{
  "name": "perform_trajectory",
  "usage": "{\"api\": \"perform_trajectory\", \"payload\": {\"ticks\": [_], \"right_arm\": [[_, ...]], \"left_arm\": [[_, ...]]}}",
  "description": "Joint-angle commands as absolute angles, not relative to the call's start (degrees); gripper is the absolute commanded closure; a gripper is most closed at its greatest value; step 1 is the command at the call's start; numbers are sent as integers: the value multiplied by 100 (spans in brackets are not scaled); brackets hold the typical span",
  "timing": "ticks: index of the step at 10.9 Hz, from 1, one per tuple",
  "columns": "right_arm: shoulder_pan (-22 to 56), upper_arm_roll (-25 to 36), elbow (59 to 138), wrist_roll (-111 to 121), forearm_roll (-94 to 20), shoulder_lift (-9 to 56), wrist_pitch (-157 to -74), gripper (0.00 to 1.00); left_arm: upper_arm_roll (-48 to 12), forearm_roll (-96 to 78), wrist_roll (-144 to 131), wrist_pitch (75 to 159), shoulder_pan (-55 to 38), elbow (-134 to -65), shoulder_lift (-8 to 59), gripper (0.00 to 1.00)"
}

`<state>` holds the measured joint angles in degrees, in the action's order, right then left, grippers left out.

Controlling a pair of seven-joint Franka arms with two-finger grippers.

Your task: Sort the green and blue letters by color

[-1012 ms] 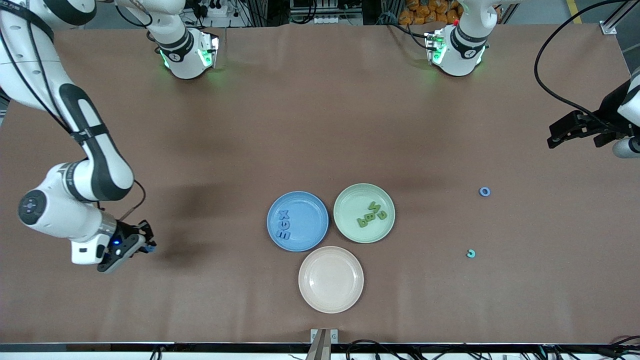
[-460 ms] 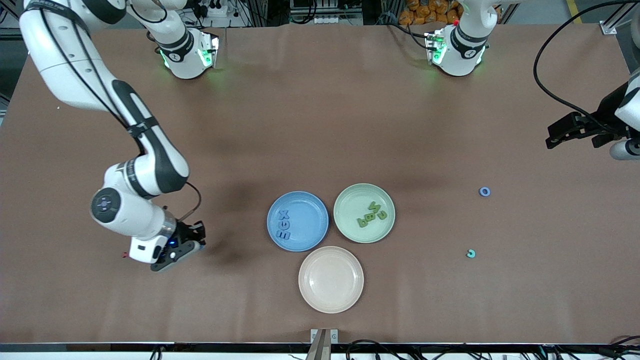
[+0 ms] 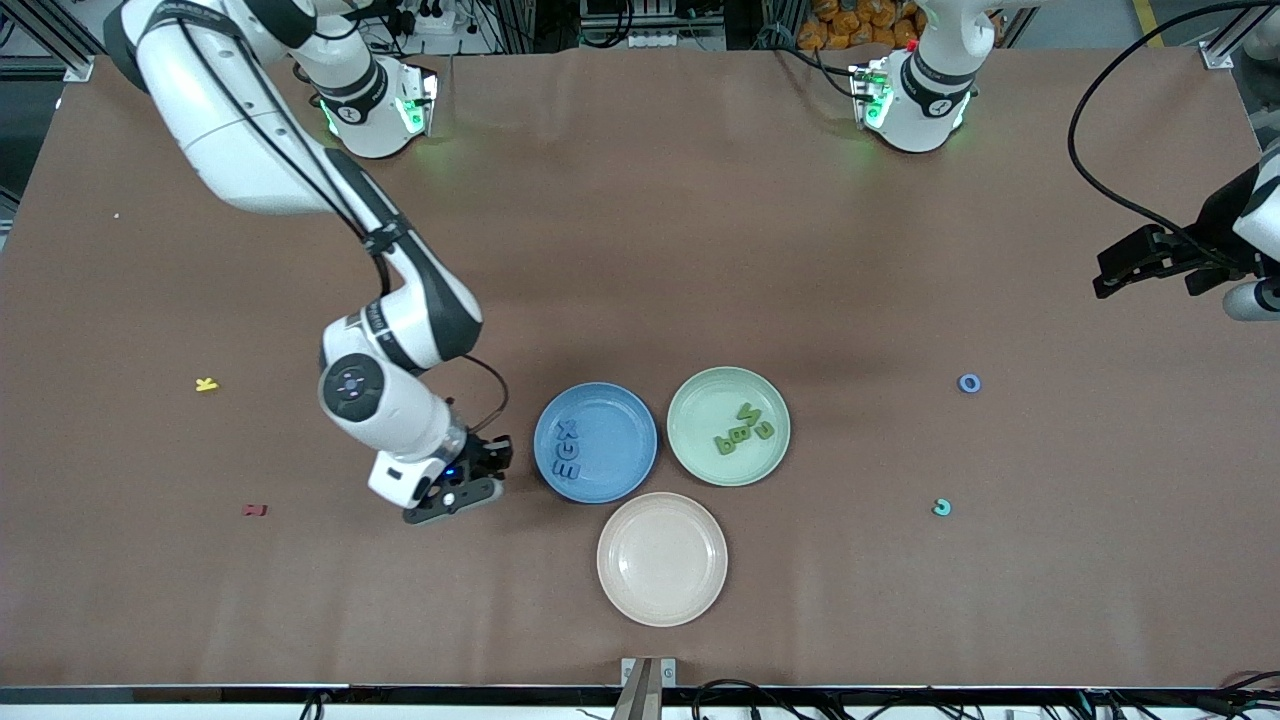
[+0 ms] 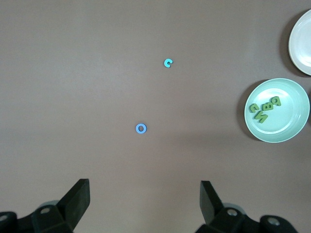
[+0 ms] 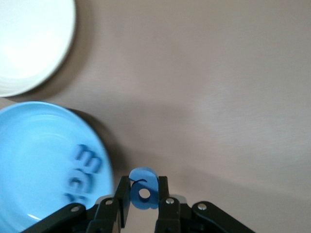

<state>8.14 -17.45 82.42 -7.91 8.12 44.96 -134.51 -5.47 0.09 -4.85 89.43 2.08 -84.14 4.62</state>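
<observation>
The small blue letter (image 5: 144,180) hangs outside the blue plate's rim (image 5: 110,167), so I should move it over the plate before my right gripper lets it go.
My right gripper (image 3: 492,472) is shut on a small blue letter (image 5: 144,194), over the table beside the blue plate (image 3: 622,470), toward the right arm's end. That plate holds the blue letters X, G and E (image 3: 568,450), which also show in the right wrist view (image 5: 83,167). The green plate (image 3: 700,400) holds several olive green letters (image 3: 742,430), also seen in the left wrist view (image 4: 264,108). A blue O (image 3: 969,383) and a teal c (image 3: 941,507) lie loose toward the left arm's end. My left gripper (image 3: 1108,270) is open and empty, waiting over that end (image 4: 144,201).
An empty white plate (image 3: 662,600) sits nearer the front camera than the two other plates. A tiny yellow letter (image 3: 206,384) and a tiny red letter (image 3: 256,510) lie toward the right arm's end.
My right gripper has carried the blue letter from the right arm's end of the table toward the blue plate. The yellow and red letters have come into view. The left arm has barely moved.
</observation>
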Motion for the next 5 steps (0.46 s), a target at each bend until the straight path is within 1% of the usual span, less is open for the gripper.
{"api": "perform_trajectory", "payload": {"ticks": [1,2,3,4,5], "right_arm": [[1544,-1600,7972,-2139,905,4685,-13526,100],[1669,-1591,7972,-2519,888,4685,-13552,88],[1731,-1591,7980,-3036,879,4685,-13535,38],[1801,-1591,8024,-3450,914,4685,-13544,0],[1906,-1582,8051,-3585,905,4685,-13535,0]], "left_arm": [[-519,-141,-536,9017,220,-8376,562,0],[-519,-132,-536,9018,211,-8376,580,0],[-527,-132,-536,9018,211,-8385,589,0],[-527,-141,-536,9018,211,-8385,589,0],[-527,-141,-536,9018,202,-8393,571,0]]}}
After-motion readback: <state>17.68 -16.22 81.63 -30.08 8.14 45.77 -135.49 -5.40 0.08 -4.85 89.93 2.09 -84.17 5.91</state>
